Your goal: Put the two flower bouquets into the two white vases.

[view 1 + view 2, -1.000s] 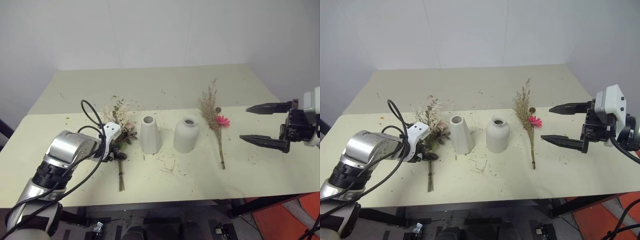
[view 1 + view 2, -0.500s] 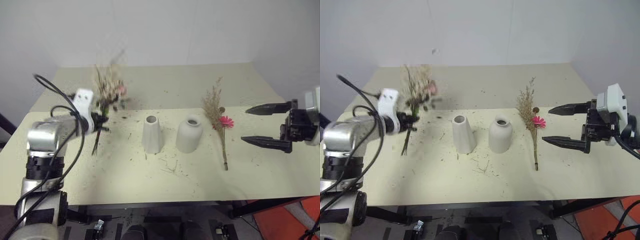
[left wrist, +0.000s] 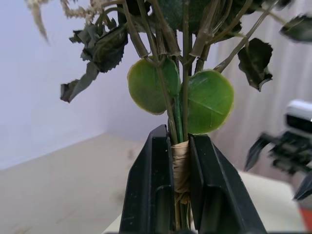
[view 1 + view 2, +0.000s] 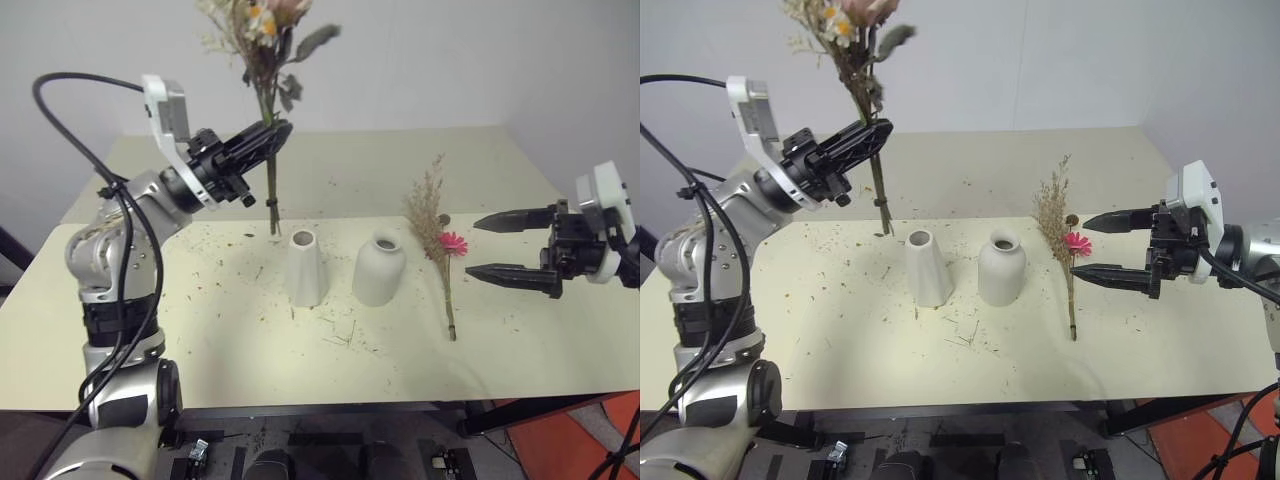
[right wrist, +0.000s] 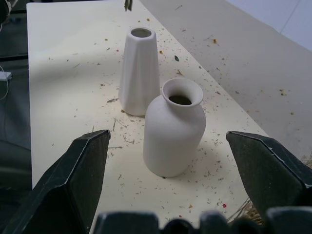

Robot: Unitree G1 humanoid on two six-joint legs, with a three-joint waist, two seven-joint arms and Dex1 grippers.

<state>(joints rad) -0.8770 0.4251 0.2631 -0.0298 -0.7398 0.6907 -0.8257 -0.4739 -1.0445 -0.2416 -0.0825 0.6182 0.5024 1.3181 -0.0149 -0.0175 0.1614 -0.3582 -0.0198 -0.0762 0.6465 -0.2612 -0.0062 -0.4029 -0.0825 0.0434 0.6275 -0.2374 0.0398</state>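
The ends of the bouquet's stems are hanging to the left of the opening of the conical white vase (image 4: 304, 268). My left gripper needs to move the stem ends in, about 3 cm across toward the opening and about 7 cm down, before it lets them go.
My left gripper (image 4: 268, 138) is shut on the stems of the fuller bouquet (image 4: 262, 40), holding it upright in the air above the table, left of the vases. Its stem ends hang just to the left of the opening of the tall conical white vase (image 4: 304, 268), higher than the rim. The left wrist view shows the black fingers (image 3: 151, 185) pinching the raffia-wrapped stems (image 3: 181, 165). The rounded white vase (image 4: 379, 267) stands right of the conical one. The slim bouquet with the magenta daisy (image 4: 439, 240) lies flat on the table right of the vases. My right gripper (image 4: 484, 247) is open, hovering right of that bouquet and pointing toward the vases.
Bits of dried plant litter are scattered over the cream table (image 4: 200, 330) around the vases. A seam (image 4: 340, 220) joins a second table behind. An orange floor patch (image 4: 570, 440) shows beyond the table's right front corner.
My left arm has lifted the fuller bouquet off the table, swung it upright and carried it up and right toward the conical vase. The right gripper has stayed open in nearly the same place.
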